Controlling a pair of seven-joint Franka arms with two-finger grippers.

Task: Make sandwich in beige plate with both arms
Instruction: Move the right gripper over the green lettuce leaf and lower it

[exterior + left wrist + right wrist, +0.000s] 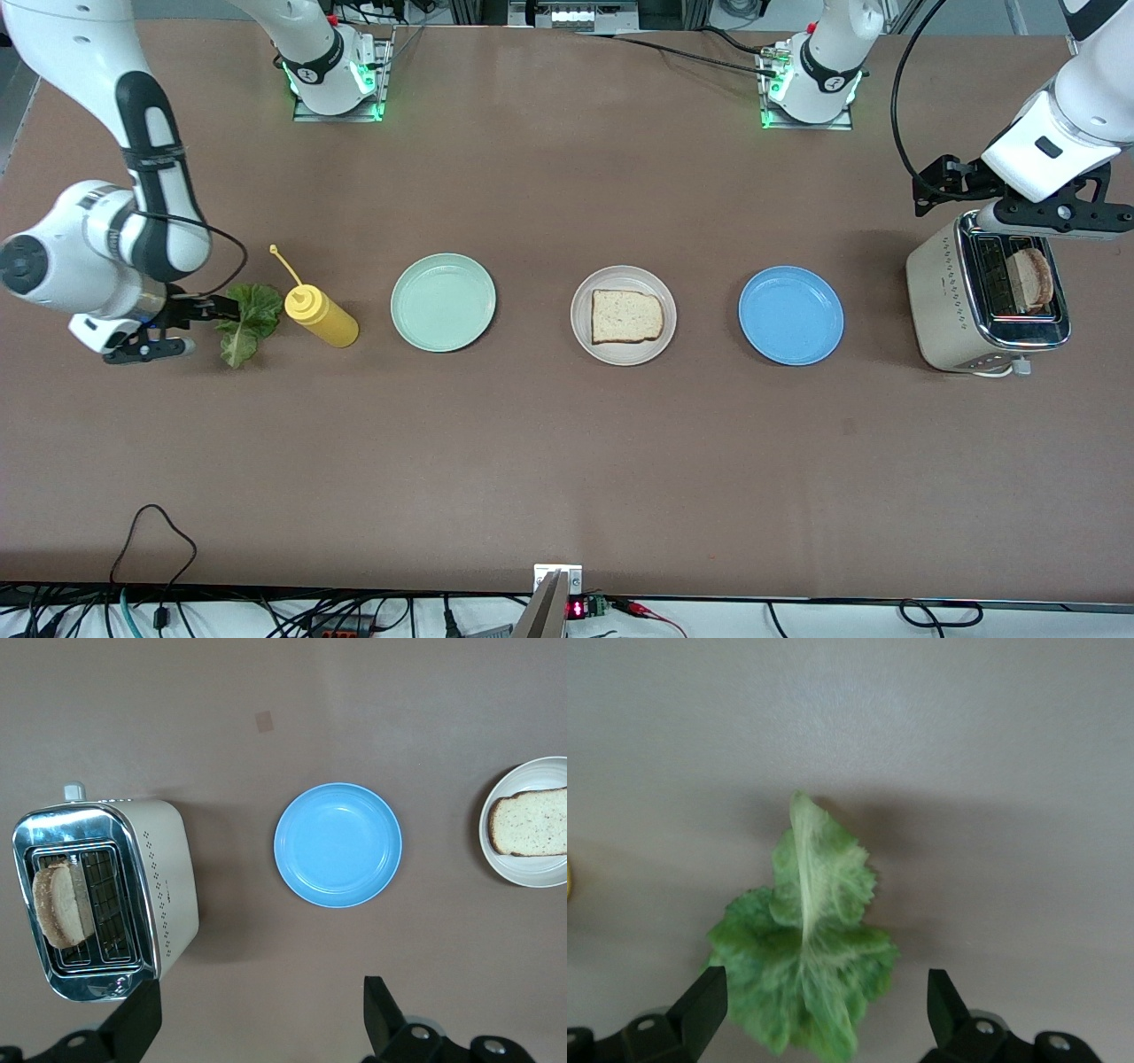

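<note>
My right gripper isn't ready to close on the leaf yet, as its fingers are above the lettuce leaf's broad end (257,305) (808,988) and need to first go lower.
The beige plate (620,356) sits mid-table between a mint-green and a blue plate, with one bread slice (626,316) lying flat on it. The left wrist view also catches the beige plate (523,875) and its bread slice (532,821). A second bread slice (1032,278) stands in a slot of the toaster (939,292). My left gripper (1054,226) hangs open over the toaster and holds nothing. The lettuce leaf (248,321) lies on the table at the right arm's end. My right gripper (190,326) is open over the lettuce leaf (806,930), whose broad end shows between the fingers.
A yellow squeeze bottle (319,317) lies beside the lettuce, toward the mint-green plate (443,302). The blue plate (790,315) is bare and lies between the beige plate and the toaster. Cables run along the table edge nearest the front camera.
</note>
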